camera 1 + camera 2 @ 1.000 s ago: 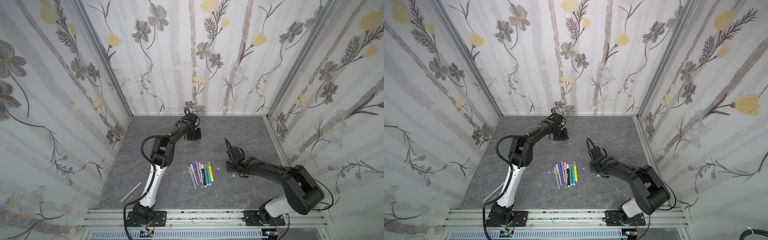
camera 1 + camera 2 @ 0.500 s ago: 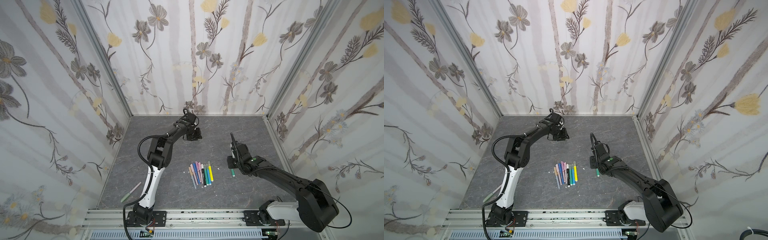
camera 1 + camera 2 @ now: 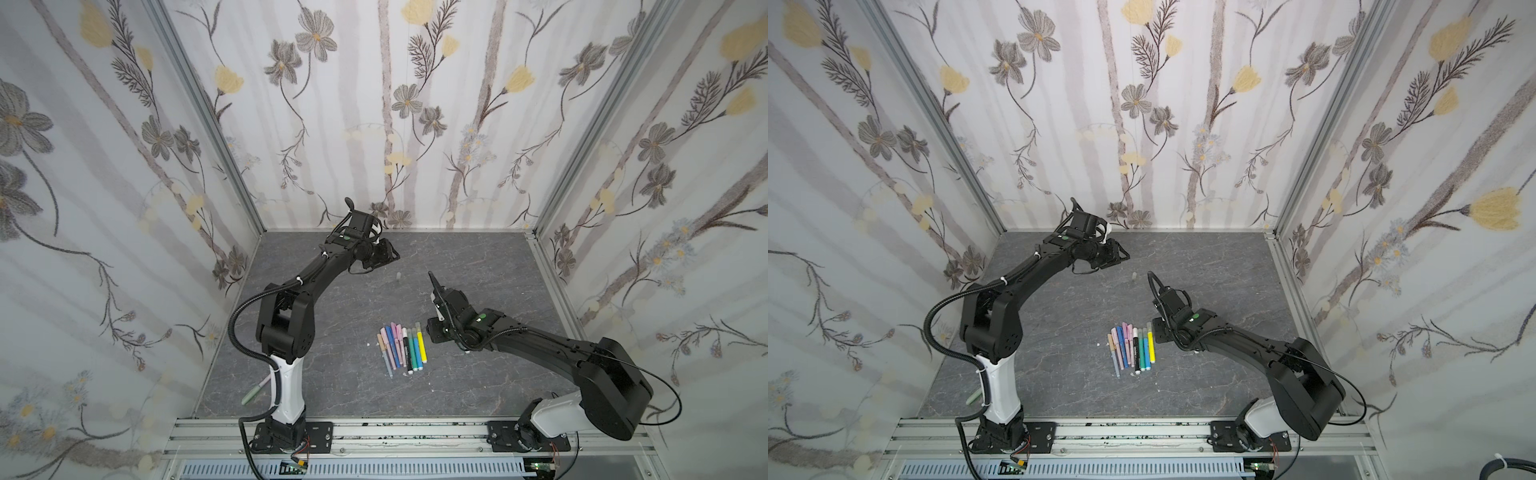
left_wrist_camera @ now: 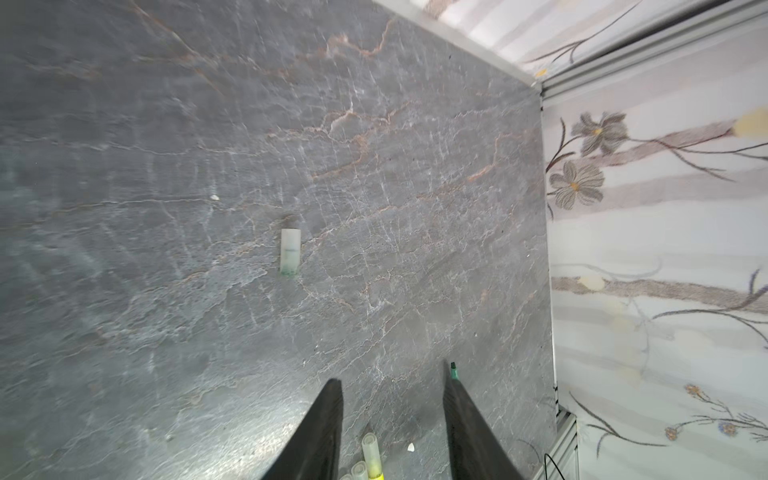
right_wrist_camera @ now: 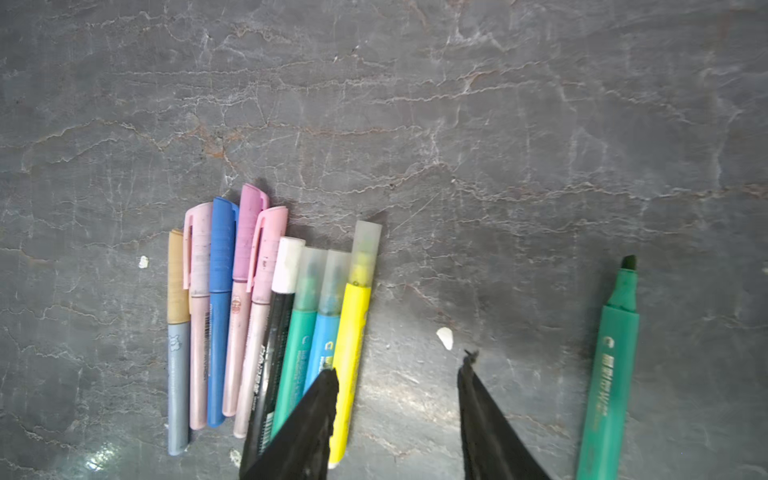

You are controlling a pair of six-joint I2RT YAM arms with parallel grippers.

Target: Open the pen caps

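My right gripper grips the yellow pen by its yellow body next, so the frosted cap stays free for my left gripper to open.
A row of several capped pens (image 3: 401,347) lies mid-table in both top views. In the right wrist view their pen caps are tan, pink, blue (image 5: 222,245), purple, white and frosted (image 5: 365,253). My right gripper (image 5: 399,374) hovers open beside the yellow pen (image 5: 351,353), holding nothing. An uncapped green marker (image 5: 611,365) lies flat outside its jaws. One loose frosted cap (image 4: 290,251) rests on the table, small in a top view (image 3: 398,275). My left gripper (image 4: 392,386) is open and empty, near the back wall (image 3: 388,253).
A pale green pen (image 3: 253,392) lies at the front left beside the left arm's base. White crumbs (image 5: 444,337) dot the grey stone tabletop (image 3: 478,257). Flowered walls close in the back and both sides.
Both grippers' jaws have widened. The right gripper has shifted left toward the pen row, away from the green marker. The left arm stays near the back wall.
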